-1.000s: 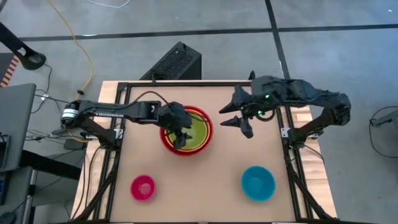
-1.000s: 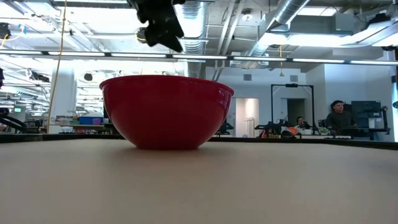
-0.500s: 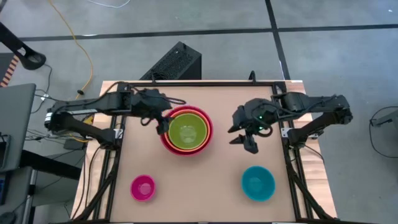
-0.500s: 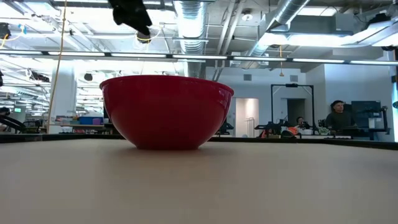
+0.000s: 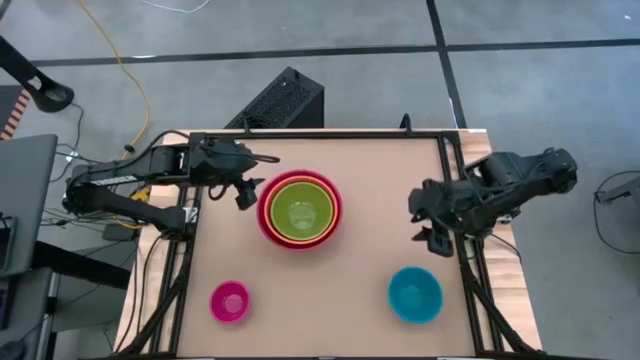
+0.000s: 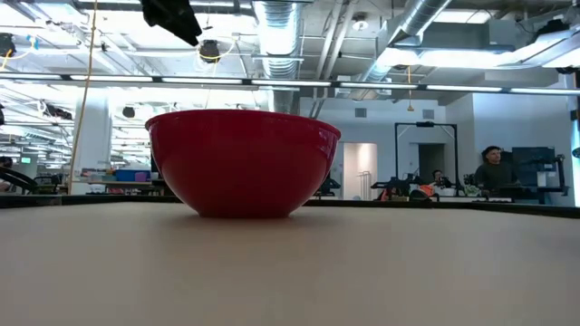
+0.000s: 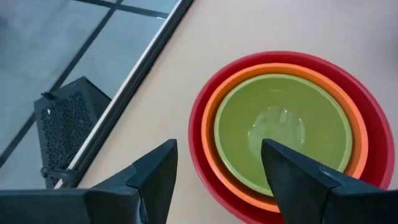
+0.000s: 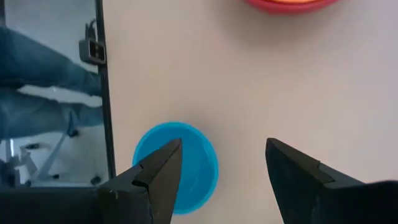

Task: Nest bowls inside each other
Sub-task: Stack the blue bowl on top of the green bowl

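Note:
The blue bowl needs to go inside the green bowl (image 5: 301, 210), so my right gripper will next pick up the blue bowl by its rim (image 5: 437, 281).
A green bowl (image 5: 301, 210) sits inside an orange bowl (image 7: 211, 124), which sits inside a red bowl (image 5: 330, 226) at the table's far middle. A blue bowl (image 5: 414, 294) stands near the front right; a small pink bowl (image 5: 229, 301) stands near the front left. My left gripper (image 5: 243, 190) hangs open just left of the red bowl, above the table. My right gripper (image 5: 432, 231) hangs open by the right edge, above and a little beyond the blue bowl (image 8: 186, 168). Neither holds anything.
A black frame (image 5: 463, 250) runs along the table's sides. A dark box (image 5: 280, 98) lies on the floor beyond the far edge. Bare tabletop lies between the bowl stack and the two front bowls.
My left gripper has risen off the stacked bowls and drawn back toward the table's left edge, still open. My right gripper has swung from the far middle toward the right and near edges, sinking and tipping downward over the blue bowl. The bowls have stayed put.

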Controlling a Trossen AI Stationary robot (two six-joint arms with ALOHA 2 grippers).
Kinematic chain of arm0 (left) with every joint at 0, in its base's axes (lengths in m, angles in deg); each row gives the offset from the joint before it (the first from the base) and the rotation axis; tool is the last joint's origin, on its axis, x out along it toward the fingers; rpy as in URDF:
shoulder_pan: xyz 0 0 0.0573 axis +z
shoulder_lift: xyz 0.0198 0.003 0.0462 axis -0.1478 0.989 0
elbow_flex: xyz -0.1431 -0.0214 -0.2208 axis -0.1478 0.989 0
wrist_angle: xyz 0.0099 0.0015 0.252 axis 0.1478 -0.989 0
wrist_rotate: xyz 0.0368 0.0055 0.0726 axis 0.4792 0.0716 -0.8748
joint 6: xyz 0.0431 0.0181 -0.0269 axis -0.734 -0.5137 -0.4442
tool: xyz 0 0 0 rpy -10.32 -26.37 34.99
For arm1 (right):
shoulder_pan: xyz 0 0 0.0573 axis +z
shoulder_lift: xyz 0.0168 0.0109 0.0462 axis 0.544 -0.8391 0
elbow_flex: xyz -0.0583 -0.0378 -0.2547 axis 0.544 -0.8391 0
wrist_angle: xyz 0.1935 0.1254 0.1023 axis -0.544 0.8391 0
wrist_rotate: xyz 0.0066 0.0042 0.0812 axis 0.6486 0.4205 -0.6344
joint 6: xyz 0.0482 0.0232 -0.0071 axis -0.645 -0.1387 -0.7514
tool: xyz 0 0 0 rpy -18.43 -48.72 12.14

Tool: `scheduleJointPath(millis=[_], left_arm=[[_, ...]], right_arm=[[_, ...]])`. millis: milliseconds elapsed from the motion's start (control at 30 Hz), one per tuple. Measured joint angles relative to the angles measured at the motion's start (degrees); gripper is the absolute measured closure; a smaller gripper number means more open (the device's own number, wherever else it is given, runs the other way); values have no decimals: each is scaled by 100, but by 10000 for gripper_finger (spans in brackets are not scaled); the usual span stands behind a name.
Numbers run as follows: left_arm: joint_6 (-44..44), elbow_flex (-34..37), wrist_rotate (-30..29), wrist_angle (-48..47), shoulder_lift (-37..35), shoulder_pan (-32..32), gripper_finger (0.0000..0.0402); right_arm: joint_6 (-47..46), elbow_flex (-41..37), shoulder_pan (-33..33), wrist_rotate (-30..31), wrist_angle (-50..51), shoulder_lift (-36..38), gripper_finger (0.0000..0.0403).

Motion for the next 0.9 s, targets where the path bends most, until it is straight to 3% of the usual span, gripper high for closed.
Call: scheduleJointPath(millis=[200,500,900], left_arm=[[-4,0,-20,-10,-9,0,180],[-24,0,-20,-12,-9,0,180],[-264,0,-14,-12,-9,0,180]], right_arm=[[-227,-162,544,26,65,-287,168],[-909,-2211,1165,-595,-1531,-311,168],[-1292,-3527,1291,-243,-2779,-307,168]])
